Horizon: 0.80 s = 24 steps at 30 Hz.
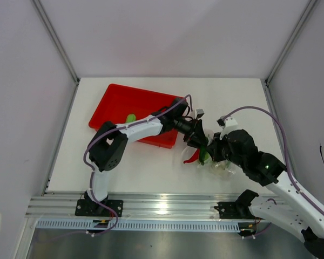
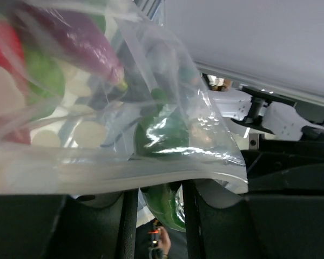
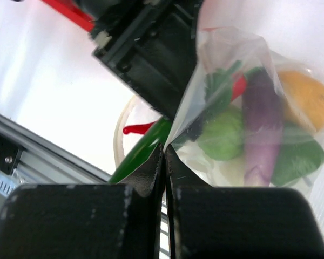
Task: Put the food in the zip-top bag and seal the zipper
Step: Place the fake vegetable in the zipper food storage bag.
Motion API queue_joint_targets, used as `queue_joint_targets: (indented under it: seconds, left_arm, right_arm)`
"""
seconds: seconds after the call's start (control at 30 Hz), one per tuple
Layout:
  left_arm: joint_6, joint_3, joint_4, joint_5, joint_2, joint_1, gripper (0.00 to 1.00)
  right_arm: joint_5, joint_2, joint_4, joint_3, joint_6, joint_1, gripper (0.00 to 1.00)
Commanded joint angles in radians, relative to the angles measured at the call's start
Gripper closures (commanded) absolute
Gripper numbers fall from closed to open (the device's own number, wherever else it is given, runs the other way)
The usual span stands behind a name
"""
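The long green vegetable is still at the bag's edge and would end up across it, sticking out, if I opened my left gripper now. I need to move the vegetable about 5 cm down and about 5 cm outward, into the bag, before I release it.
The clear zip-top bag (image 1: 222, 166) hangs between my two grippers. It holds a purple eggplant (image 3: 262, 124), an orange (image 3: 308, 100) and green pieces. My right gripper (image 3: 164, 151) is shut on the rim of the bag's open mouth (image 3: 221, 54); it also shows in the top view (image 1: 215, 154). My left gripper (image 1: 197, 139) holds a long green vegetable (image 2: 164, 208) between its fingers at the bag's edge. The zipper strip (image 2: 124, 170) lies across those fingers. A red chili (image 1: 191, 157) sits beside the green vegetable (image 1: 204, 156), inside the bag.
The red tray (image 1: 124, 102) stands at the back left with one green piece (image 1: 130, 117) in it. The left arm reaches across the tray's near corner. The metal rail (image 1: 162, 208) runs along the table's near edge.
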Motion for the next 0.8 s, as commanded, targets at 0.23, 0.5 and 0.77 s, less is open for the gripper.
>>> queue_joint_targets:
  seconds: [0.23, 0.5, 0.77]
  left_arm:
    - [-0.181, -0.008, 0.177, -0.113, 0.042, 0.024, 0.91]
    - [-0.108, 0.01, 0.097, -0.215, 0.059, 0.036, 0.9]
    - [0.019, 0.036, -0.027, -0.319, 0.048, 0.036, 0.9]
  right_arm:
    - [0.009, -0.027, 0.036, 0.021, -0.025, 0.043, 1.0]
    - [-0.006, -0.035, 0.015, 0.07, -0.019, 0.043, 1.0]
    - [0.062, -0.002, 0.007, 0.181, 0.012, 0.044, 1.0]
